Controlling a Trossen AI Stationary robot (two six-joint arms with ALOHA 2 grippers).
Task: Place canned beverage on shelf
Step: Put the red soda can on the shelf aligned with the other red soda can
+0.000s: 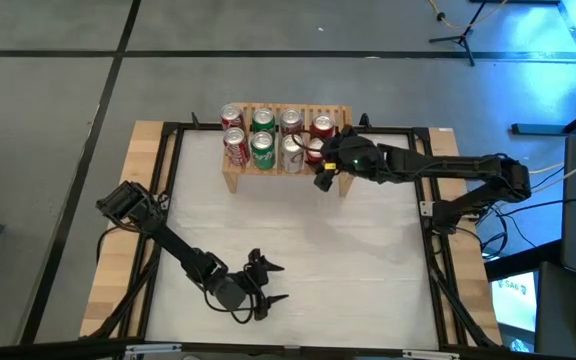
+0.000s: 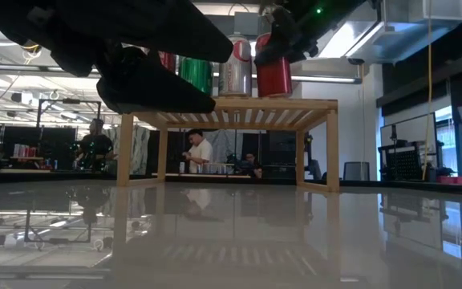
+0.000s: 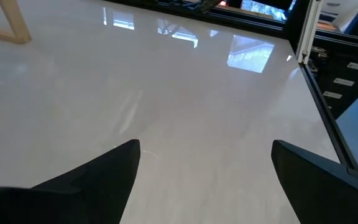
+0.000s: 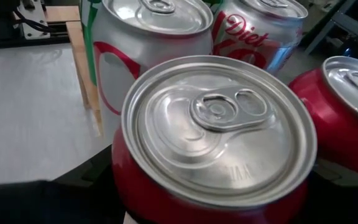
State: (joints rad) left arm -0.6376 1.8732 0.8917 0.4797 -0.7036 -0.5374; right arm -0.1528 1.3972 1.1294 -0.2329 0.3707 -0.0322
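Observation:
My right gripper is ready to release the red can and needs to let it go. The can's lid is as high above the shelf's slats as its silver neighbour, so the can would stand.
The light-wood shelf (image 1: 233, 180) stands at the table's far middle; its slatted top also shows in the low view (image 2: 231, 104). Several cans stand on it in two rows: red (image 1: 235, 150), green (image 1: 262, 152) and silver (image 1: 291, 152). My right gripper (image 1: 319, 160) is at the shelf's near right corner, shut on a red can (image 1: 314, 150) beside a silver can (image 4: 135, 43). My left gripper (image 1: 271, 283) is open and empty low over the table's near middle (image 3: 204, 180). My right gripper pinches the red can's side wall (image 4: 129, 183) between its two fingers (image 4: 89, 177), just below the top rim. The fingers come from the table's right side, slanting down. The can stands upright, its bottom (image 2: 273, 94) at the shelf's slatted top; whether it rests there I cannot tell.
A dark metal frame (image 1: 168, 180) runs round the white tabletop (image 1: 298, 240). The stretch of table between the shelf and my left gripper is bare. People show in the room beyond the shelf (image 2: 199, 152).

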